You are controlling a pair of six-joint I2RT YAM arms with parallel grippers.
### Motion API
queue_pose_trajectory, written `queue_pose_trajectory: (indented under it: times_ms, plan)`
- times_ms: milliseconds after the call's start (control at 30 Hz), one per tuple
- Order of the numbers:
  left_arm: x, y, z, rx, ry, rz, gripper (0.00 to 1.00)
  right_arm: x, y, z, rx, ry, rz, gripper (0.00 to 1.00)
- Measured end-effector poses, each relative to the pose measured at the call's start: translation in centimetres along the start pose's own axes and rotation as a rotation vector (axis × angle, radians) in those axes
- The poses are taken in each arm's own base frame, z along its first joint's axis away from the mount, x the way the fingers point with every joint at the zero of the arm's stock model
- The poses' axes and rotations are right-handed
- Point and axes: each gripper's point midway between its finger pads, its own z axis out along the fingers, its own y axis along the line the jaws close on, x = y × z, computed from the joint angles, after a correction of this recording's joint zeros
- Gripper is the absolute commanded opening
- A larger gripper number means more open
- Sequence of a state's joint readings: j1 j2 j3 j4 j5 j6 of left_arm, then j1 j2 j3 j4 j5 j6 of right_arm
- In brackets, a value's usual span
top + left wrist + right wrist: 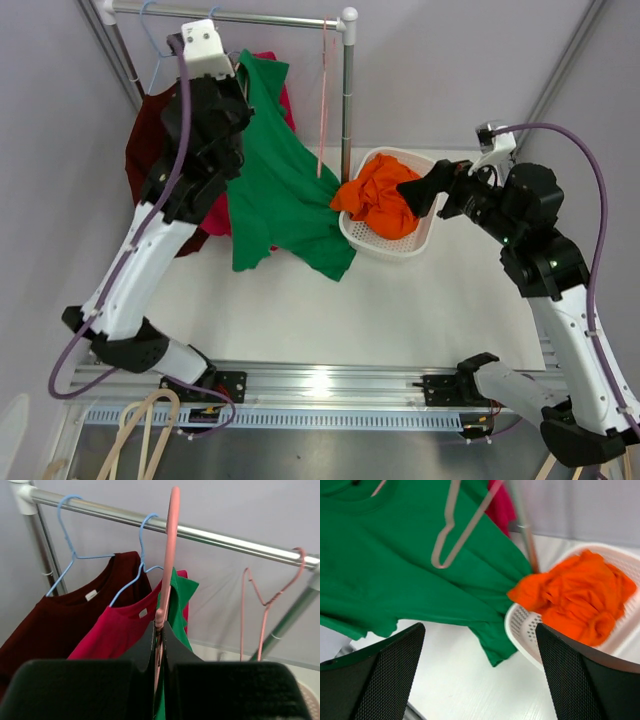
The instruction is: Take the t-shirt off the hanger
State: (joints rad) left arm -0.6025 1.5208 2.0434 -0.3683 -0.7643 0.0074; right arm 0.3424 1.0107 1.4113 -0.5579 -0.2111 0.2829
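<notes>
The green t-shirt (282,190) needs to be pulled off the pink hanger, so my right gripper will grab it by its sleeve (338,262) next, away from the collar.
The green t-shirt (282,190) hangs on a pink hanger (168,565) just in front of the metal rail (270,17). Its lower hem drapes toward the white basket (425,238). My left gripper (161,626) is raised at the rail (225,539) and is shut on the hanger's neck, with the green collar (181,600) right behind the fingers. In the top view it is at the collar (243,85). My right gripper (420,192) is open and empty above the basket's rim, right of the shirt's hem. In the right wrist view (480,680) the green shirt (395,565) spreads ahead.
A red shirt (115,630) and a maroon shirt (45,625) hang on blue hangers to the left. An empty pink hanger (260,605) hangs at the rail's right end. An orange garment (378,198) fills the basket. The rack's upright post (347,100) stands beside the basket.
</notes>
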Motion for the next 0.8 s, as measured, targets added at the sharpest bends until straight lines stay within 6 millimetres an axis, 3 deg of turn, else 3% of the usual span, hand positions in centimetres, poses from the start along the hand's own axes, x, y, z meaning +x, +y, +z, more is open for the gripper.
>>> queue_pose_trajectory:
  times_ms: [133,267,433,567,800]
  plan:
    - [-2.1,0.7,-5.0,-0.009,0.004,-0.064,0.01,0.2,5.0,-1.1,-0.168,-0.016,-0.088,0.96]
    - [-1.6,1.2,-7.5,-0.065,0.021,-0.062,0.01,2.4,10.0,-1.3,-0.333,0.019,-0.162,0.96]
    - [2.1,0.3,-6.9,-0.187,0.052,0.086,0.01,6.9,14.3,-1.3,-0.465,0.087,-0.236,0.95]
    - [5.0,-1.6,-5.8,-0.222,0.089,0.198,0.01,8.8,17.3,-1.8,-0.554,0.09,-0.269,0.95]
    - [6.3,-4.2,-5.4,-0.221,0.099,0.247,0.01,10.6,20.5,-0.6,-0.579,0.045,-0.281,0.96]
